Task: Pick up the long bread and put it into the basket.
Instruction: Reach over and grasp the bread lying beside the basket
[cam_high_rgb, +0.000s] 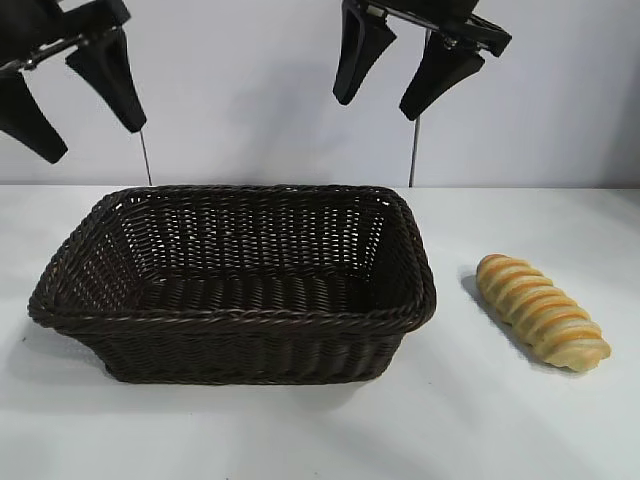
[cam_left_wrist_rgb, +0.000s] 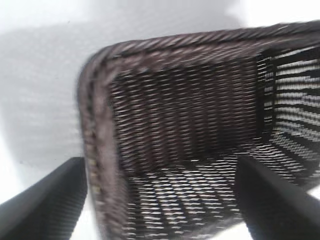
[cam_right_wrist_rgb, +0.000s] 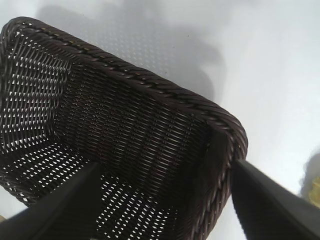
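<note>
The robot's right gripper will next take hold of the bread, long from end to end (cam_high_rgb: 578, 345), around its middle (cam_high_rgb: 541, 311), so that both ends stay level.
The long bread (cam_high_rgb: 543, 311), golden-yellow with spiral ridges, lies on the white table to the right of the basket; a sliver of it shows at the edge of the right wrist view (cam_right_wrist_rgb: 316, 189). The dark brown wicker basket (cam_high_rgb: 240, 318) stands empty at the table's middle and fills both wrist views (cam_left_wrist_rgb: 100, 125) (cam_right_wrist_rgb: 165, 90). My right gripper (cam_high_rgb: 385, 100) hangs open high above the basket's far right corner. My left gripper (cam_high_rgb: 85, 135) hangs open high above the basket's far left end. Neither holds anything.
The white table (cam_high_rgb: 500, 420) spreads in front of and to the right of the basket. A pale wall with two thin vertical rods (cam_high_rgb: 412, 150) stands behind.
</note>
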